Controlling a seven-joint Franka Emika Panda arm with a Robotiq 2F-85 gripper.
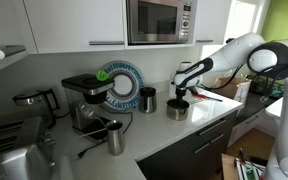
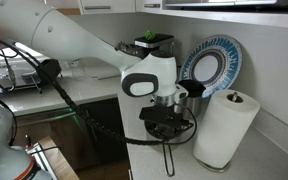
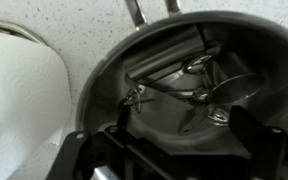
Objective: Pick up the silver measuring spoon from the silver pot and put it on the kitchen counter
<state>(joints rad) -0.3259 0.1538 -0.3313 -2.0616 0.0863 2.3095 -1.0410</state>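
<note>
The pot's bottom shows between my open fingers and the spoon's handle, so my fingers would miss the spoon's thin handle (image 3: 175, 93) if they closed now. My gripper should first lower.
The silver pot (image 1: 177, 111) stands on the pale kitchen counter (image 1: 156, 137). In the wrist view its shiny inside (image 3: 109, 70) fills the frame. The silver measuring spoon (image 3: 220, 91) lies inside the pot, its thin handle pointing to the left. My gripper (image 3: 169, 152) is open, directly above the pot's mouth, with a dark finger on each side of the spoon and not touching it. In both exterior views the gripper (image 1: 180, 98) (image 2: 167, 118) hangs right over the pot, which it mostly hides (image 2: 176, 130) in the second.
A white paper towel roll (image 2: 224, 125) stands close beside the pot. A blue-rimmed plate (image 1: 121, 85) leans on the wall. A dark cup (image 1: 147, 99), a coffee machine (image 1: 84, 100), a steel jug (image 1: 115, 138) and a toaster (image 1: 14, 150) share the counter.
</note>
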